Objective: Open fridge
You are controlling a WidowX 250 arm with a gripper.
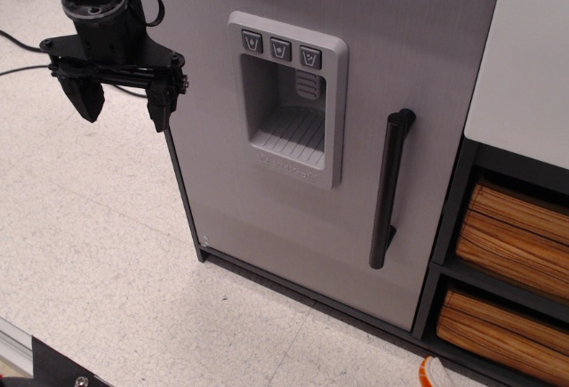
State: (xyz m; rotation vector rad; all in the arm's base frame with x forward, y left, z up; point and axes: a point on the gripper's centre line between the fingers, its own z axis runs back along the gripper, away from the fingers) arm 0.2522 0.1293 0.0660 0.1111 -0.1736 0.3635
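Note:
My gripper will take hold of the black bar handle by its upper part next. Then it can swing the fridge door open.
The toy fridge fills the upper middle of the view, with a light grey brushed door in a dark frame. The door looks shut. A moulded dispenser recess with three buttons sits in the door's left half. A vertical black bar handle stands on the door's right side. My gripper hangs at the upper left, beside the fridge's left edge and far from the handle. Its two dark fingers are spread apart and hold nothing.
A white-topped cabinet adjoins the fridge on the right, with wooden-slat bins stacked below. Speckled light floor spreads left and front. Black cables run along the floor at the far left. An orange-and-white object shows at the bottom edge.

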